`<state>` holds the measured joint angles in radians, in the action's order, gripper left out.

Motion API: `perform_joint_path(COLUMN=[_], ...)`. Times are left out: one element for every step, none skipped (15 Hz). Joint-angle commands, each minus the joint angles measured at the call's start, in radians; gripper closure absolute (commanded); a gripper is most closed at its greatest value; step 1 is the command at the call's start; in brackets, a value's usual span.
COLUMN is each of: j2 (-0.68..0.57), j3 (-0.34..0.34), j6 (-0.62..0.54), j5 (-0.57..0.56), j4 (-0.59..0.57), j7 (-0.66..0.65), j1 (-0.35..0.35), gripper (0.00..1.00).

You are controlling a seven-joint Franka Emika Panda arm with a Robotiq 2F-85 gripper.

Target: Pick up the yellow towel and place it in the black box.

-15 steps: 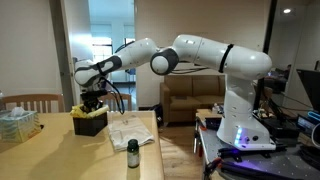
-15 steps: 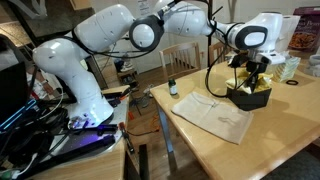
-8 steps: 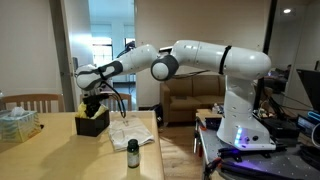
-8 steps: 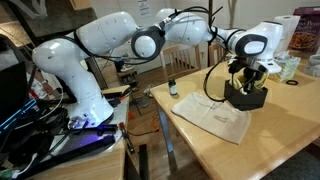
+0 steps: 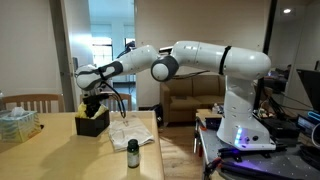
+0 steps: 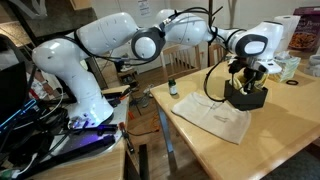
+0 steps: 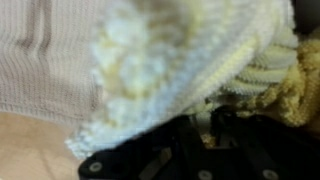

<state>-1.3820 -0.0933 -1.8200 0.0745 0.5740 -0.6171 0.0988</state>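
Observation:
The yellow towel would stay in the black box: release.
The yellow towel (image 7: pixel 185 50) fills the wrist view as a bunched, fluffy pale-yellow knit pressed right against my gripper (image 7: pixel 205 120), which is shut on it. In both exterior views the gripper (image 5: pixel 93 104) (image 6: pixel 247 79) reaches down into the open top of the black box (image 5: pixel 91 124) (image 6: pixel 248 98) on the wooden table. The towel is mostly hidden by the box walls and the gripper there. The fingertips are buried in the fabric.
A flat whitish cloth (image 5: pixel 128 133) (image 6: pixel 215 116) lies on the table beside the box. A small dark bottle (image 5: pixel 132 153) (image 6: pixel 171 88) stands near the table edge. A patterned tissue box (image 5: pixel 17 122) (image 6: pixel 288 68) sits further off, with a wooden chair (image 5: pixel 30 100) behind.
A second ago yellow towel showed above the box rim; the gripper has since sunk lower into the box with it. Nothing has moved in the last half second.

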Motion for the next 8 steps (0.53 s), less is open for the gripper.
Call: perform_joint_path(j2=[0.001,0.002,0.002,0.002,0.004,0.007,0.01,0.015], j3=[0.001,0.002,0.003,0.002,0.003,0.003,0.003,0.002], j6=[-0.001,0.001,0.006,0.007,0.007,0.008,0.007,0.006], j5=[0.001,0.001,0.003,0.002,0.003,0.002,0.003,0.002], j4=[0.0,0.0,0.0,0.0,0.001,0.002,0.002,0.004], j7=[0.001,0.006,0.002,0.005,0.006,0.007,0.006,0.006], j1=[0.0,0.0,0.001,0.001,0.0,-0.001,-0.001,-0.003], gripper=[0.84,0.52,0.51,0.46,0.39,0.34,0.27,0.21])
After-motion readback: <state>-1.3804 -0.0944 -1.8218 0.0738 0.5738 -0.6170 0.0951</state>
